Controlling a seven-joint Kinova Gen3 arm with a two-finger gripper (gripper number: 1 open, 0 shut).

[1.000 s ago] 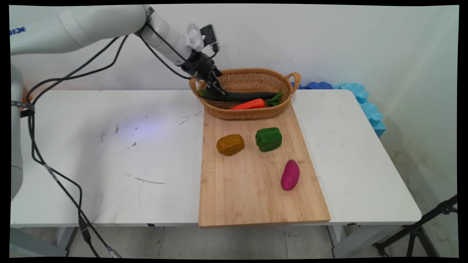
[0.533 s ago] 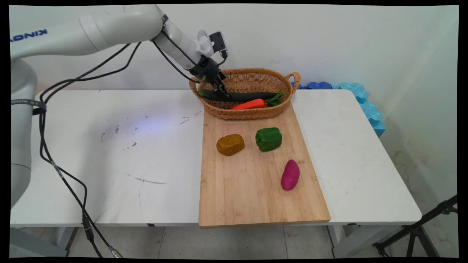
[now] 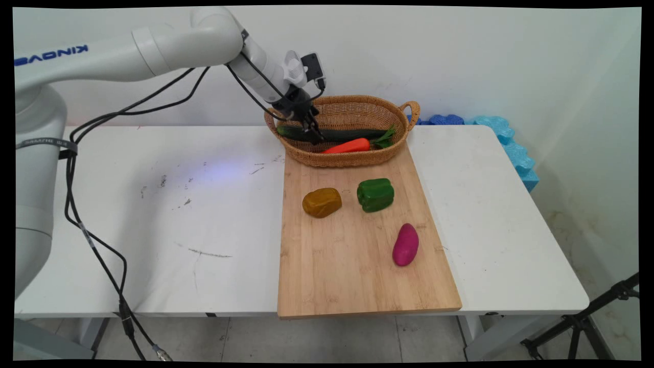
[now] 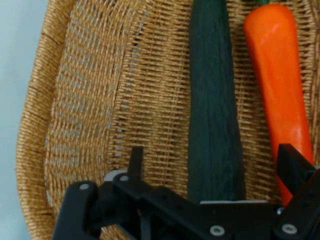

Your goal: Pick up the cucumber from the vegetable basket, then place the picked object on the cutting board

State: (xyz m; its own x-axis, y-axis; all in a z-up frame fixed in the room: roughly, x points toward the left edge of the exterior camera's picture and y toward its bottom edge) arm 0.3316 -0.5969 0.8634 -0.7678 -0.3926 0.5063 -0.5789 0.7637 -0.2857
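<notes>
I need to lift the cucumber from the wicker basket next, so my gripper should grab it by its body near the paler green tip (image 3: 297, 133).
My gripper (image 3: 316, 135) reaches down into the left end of a wicker basket (image 3: 352, 106) at the back of the wooden board. It stands open over a dark green cucumber (image 3: 342, 135) that lies lengthwise in the basket. In the hand view the cucumber (image 4: 215, 100) runs up between my two fingertips (image 4: 135, 159), with a gap on each side, so my gripper (image 4: 215, 165) straddles it without gripping. An orange carrot (image 4: 277, 75) lies right beside the cucumber, close to my right finger. In the main view the carrot (image 3: 347, 146) lies in front of the cucumber.
On the wooden board (image 3: 352, 276) lie a brown potato (image 3: 322, 202), a green bell pepper (image 3: 375, 194) and a purple sweet potato (image 3: 405, 245). Blue foam pieces (image 3: 506, 143) sit at the table's back right corner. Black cables (image 3: 87, 235) hang from the arm on the left.
My hand has shifted a little to the right along the cucumber inside the basket and stands steeper. The cucumber and carrot lie as before.
</notes>
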